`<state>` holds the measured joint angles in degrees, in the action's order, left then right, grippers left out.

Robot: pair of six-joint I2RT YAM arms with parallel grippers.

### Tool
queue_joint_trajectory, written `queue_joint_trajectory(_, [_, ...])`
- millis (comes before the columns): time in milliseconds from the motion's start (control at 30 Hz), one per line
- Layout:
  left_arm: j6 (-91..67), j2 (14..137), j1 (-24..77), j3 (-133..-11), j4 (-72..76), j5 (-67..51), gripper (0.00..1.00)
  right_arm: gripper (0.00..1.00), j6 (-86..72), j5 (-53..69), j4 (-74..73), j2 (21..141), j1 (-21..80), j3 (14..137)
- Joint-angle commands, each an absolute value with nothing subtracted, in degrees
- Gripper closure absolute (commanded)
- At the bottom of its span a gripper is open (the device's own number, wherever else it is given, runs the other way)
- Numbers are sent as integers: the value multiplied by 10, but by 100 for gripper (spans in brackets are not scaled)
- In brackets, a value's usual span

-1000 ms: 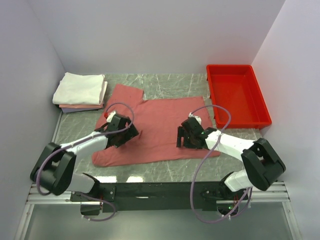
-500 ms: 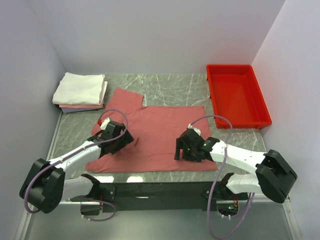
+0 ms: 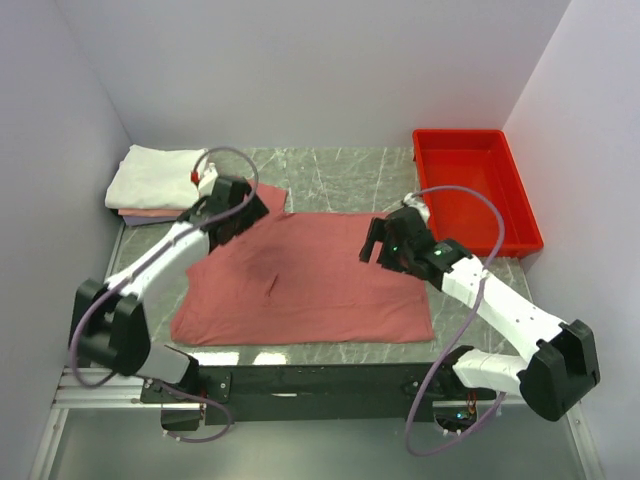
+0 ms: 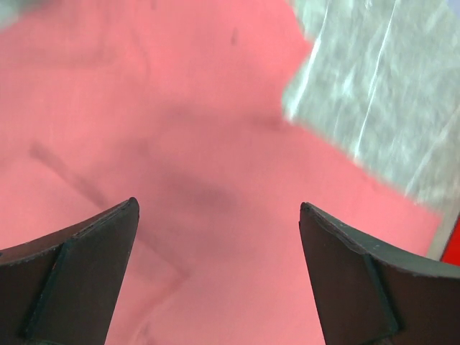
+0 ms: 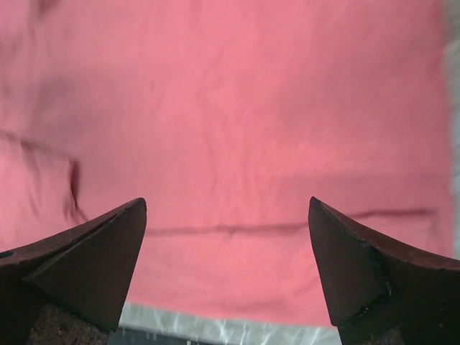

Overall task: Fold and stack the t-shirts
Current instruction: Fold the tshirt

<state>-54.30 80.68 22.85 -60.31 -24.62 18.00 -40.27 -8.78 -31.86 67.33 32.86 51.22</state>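
I should next grab the far sleeve of the salmon-red t-shirt (image 3: 310,285) with my left gripper, so that I can fold the t-shirt's far side over its near side.
A dusty salmon-red t-shirt (image 3: 310,285) lies spread flat in the middle of the marble table. My left gripper (image 3: 243,212) hovers open over its far left sleeve, beside a stack of folded t-shirts (image 3: 158,178), white on top and pale pink beneath. In the left wrist view the left gripper (image 4: 218,204) holds nothing, with the red shirt (image 4: 165,129) and some bare marble below it. My right gripper (image 3: 385,243) hangs open over the shirt's far right corner. The right wrist view shows the right gripper (image 5: 227,200) empty above the shirt (image 5: 230,108), near its hem.
A rigid bright red plastic tray (image 3: 478,235) stands at the far right, close to the right arm. White walls close in the table on three sides. Bare marble (image 3: 350,165) shows behind the shirt, and a strip of table (image 5: 215,327) shows past the hem.
Both grippers have left the shirt's near part and moved up toward its far edge. The shirt slid toward the front and now lies flatter. The right jaws have opened a little wider.
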Motion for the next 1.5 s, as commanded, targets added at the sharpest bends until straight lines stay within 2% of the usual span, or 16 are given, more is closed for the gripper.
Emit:
queue_joint_trajectory(0, [-498, 894, 192, -711, -243, 193, 1, 0, -366, -86, -294, 644, 288, 532])
queue_joint_trajectory(167, [-461, 1075, 144, -872, -265, 185, 1, 0, -338, -86, -283, 621, 272, 529])
queue_joint_trajectory(300, [-449, 1215, 108, -1085, -340, 201, 1, 0, -330, -105, -280, 610, 260, 514])
queue_joint_trajectory(367, [-436, 1290, 96, -1153, -370, 202, 1, 0, -326, -103, -279, 609, 256, 510])
queue_joint_trajectory(400, [-430, 1312, 91, -1213, -391, 201, 0, 0, -325, -103, -279, 609, 250, 507])
queue_joint_trajectory(500, [-418, 1381, 82, -1295, -414, 182, 1, 0, -320, -100, -277, 610, 243, 505])
queue_joint_trajectory(600, [-408, 1399, 72, -1291, -390, 167, 2, 0, -318, -97, -285, 613, 242, 504])
queue_joint_trajectory(633, [-393, 1399, 70, -1281, -355, 164, 10, 0, -318, -95, -287, 612, 241, 503])
queue_joint_trajectory(700, [-380, 1404, 70, -1263, -325, 169, 14, 0, -320, -89, -286, 610, 241, 495])
queue_joint_trajectory(867, [-368, 1455, 72, -1328, -354, 160, 23, 0, -330, -76, -276, 602, 240, 476])
queue_joint_trajectory(1100, [-362, 1465, 75, -1322, -333, 194, 31, 0, -334, -72, -278, 597, 240, 463])
queue_joint_trajectory(1300, [-345, 1465, 88, -1303, -348, 200, 46, 0, -335, -76, -266, 597, 240, 456])
queue_joint_trajectory(1467, [-319, 1470, 108, -1314, -381, 242, 54, 0, -335, -71, -259, 609, 240, 457])
